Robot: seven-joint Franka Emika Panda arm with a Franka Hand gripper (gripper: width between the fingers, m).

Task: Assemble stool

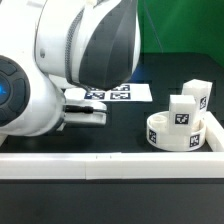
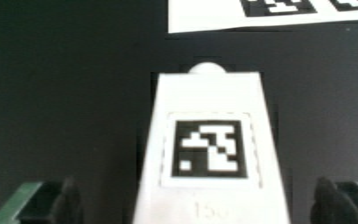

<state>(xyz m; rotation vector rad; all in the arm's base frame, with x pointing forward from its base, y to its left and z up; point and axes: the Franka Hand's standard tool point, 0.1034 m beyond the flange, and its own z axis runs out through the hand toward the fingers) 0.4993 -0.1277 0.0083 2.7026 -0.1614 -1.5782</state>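
My gripper closes next, since in the wrist view its fingers reach down beside the leg. Closing now would catch the tagged leg.
In the wrist view a white stool leg [image 2: 208,130] with a black-and-white tag lies flat on the black table, its pointed end toward the marker board [image 2: 274,12]. My gripper [image 2: 194,205] is open, and its dark fingers [image 2: 37,200] stand on either side of the leg with a gap on each side. In the exterior view the arm hides most of the gripper [image 1: 86,110]. The round seat [image 1: 180,132] sits at the exterior view's right. Two more legs [image 1: 195,95] stand in it.
The marker board [image 1: 112,94] lies on the table beyond the gripper. A long white rail [image 1: 100,163] runs along the near edge, and another rises at the exterior view's right [image 1: 218,110]. A green wall stands behind.
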